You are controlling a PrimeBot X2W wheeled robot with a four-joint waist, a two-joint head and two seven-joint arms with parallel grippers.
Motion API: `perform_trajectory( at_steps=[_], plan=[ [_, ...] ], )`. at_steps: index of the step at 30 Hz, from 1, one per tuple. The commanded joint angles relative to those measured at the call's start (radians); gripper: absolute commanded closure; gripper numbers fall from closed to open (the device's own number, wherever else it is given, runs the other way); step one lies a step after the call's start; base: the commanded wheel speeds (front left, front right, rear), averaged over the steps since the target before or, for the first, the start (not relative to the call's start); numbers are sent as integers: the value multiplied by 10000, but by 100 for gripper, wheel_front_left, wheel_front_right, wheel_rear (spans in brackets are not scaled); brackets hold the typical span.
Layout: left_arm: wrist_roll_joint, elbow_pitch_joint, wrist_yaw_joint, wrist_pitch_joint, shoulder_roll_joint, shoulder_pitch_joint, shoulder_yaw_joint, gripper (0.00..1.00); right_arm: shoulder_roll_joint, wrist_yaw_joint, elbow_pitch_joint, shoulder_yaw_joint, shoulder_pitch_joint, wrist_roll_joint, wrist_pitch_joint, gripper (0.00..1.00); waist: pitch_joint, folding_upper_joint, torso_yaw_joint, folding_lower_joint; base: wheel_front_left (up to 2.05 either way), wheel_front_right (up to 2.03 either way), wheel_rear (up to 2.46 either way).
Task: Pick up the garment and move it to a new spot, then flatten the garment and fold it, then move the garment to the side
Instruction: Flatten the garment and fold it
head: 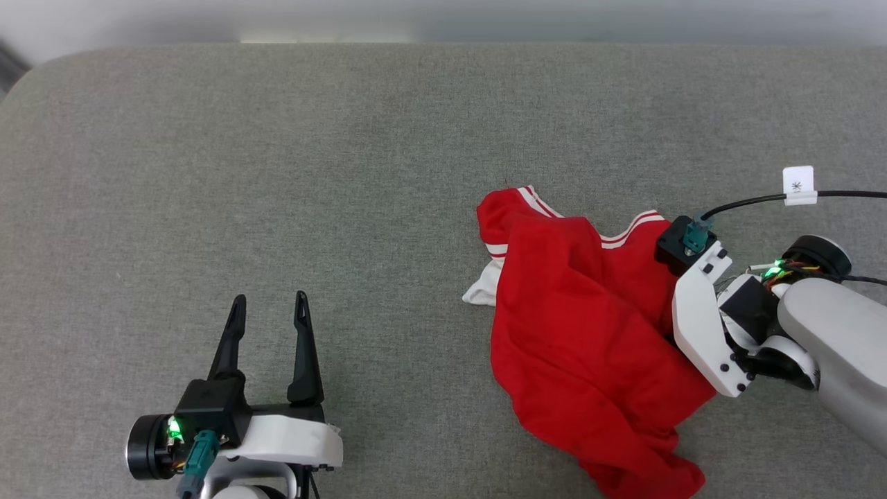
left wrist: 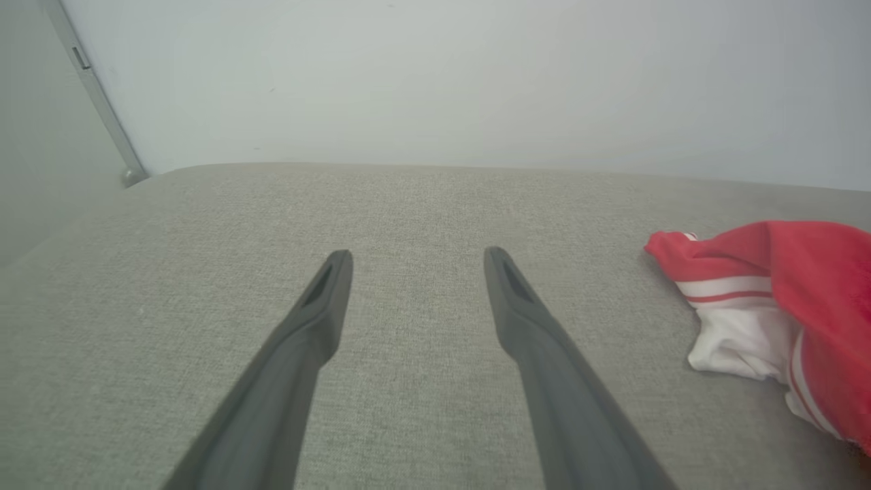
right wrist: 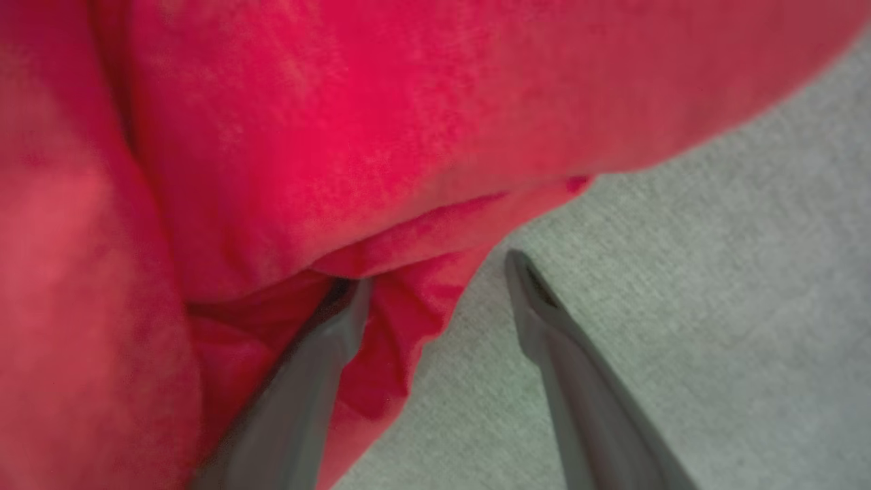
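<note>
The garment is bunched up and needs to be flattened, so next my right gripper needs to grab it by its red folded edge (right wrist: 420,306).
The garment (head: 582,326) lies crumpled on the grey surface at the right, red with a white sleeve and striped trim at its far side. The left wrist view catches its sleeve end, the garment (left wrist: 782,306), at the right edge. My right gripper (right wrist: 435,272) is open at the garment's right edge: one finger pokes under a red fold of the garment (right wrist: 306,170), the other rests over bare grey cloth. In the head view the right wrist hides those fingers. My left gripper (head: 270,308) stands open at the lower left, well apart from the garment; between its fingers (left wrist: 326,299) is only bare cloth.
The grey padded surface (head: 277,173) has free room across its left and far parts. A pale wall (left wrist: 435,82) rises behind its far edge. A black cable with a white tag (head: 798,186) runs off to the right from my right wrist.
</note>
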Motion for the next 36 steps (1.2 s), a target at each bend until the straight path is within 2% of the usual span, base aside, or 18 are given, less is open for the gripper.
perform_trajectory(
  at_steps=[1,2,3,4,7,13,17,22,26,32,33,35,36],
  plan=[
    [-13,23,32,-27,-15,-134,17,0,330,9,302,588,694,139,15,0,-12,-1,-9,0,0,0,0],
    [-2,45,57,-27,-14,-117,39,0,336,10,354,662,667,182,-153,0,-52,-1,-36,0,0,0,0],
    [12,72,78,-27,-12,-81,66,0,322,15,354,669,540,156,-415,63,-115,-1,-76,0,0,0,0],
    [23,101,76,-27,-12,-31,84,0,260,15,327,655,343,62,-710,100,-200,-1,-113,0,0,0,0],
    [43,140,63,-27,-11,141,132,0,-99,1,125,411,-148,167,-1620,100,-550,-1,-214,0,0,0,0],
    [-2,73,166,-27,-13,625,266,0,-1369,1,-823,-201,-472,83,-2962,100,-1315,-1,-487,0,0,0,0],
    [-15,16,203,-27,-15,967,245,0,-2316,1,-1623,-948,179,326,-3414,100,-1681,-1,-651,0,0,0,0],
    [-58,-63,264,-27,-13,1217,236,0,-3118,1,-2233,-1878,1910,758,-3555,100,-1863,-1,-793,0,0,0,0],
    [-71,-86,254,-27,-14,1331,203,0,-3132,1,-1888,-2557,3898,1073,-3559,100,-1910,-1,-856,0,0,0,0],
    [-6,-21,195,-27,-14,1363,172,0,-2418,1,-769,-3165,6561,1216,-3473,100,-1981,-1,-792,0,0,0,0],
    [39,-10,207,-27,-15,1490,215,0,-1848,2,-560,-3806,7346,971,-3742,73,-2069,-1,-830,0,0,0,0],
    [53,1,216,-27,-15,1537,223,0,-1798,2,-738,-4360,7317,703,-3945,0,-2120,-1,-875,0,0,0,0],
    [50,3,219,-27,-14,1546,224,0,-1854,2,-894,-4660,7233,483,-4029,0,-2146,-1,-893,0,0,0,0]
  ],
)
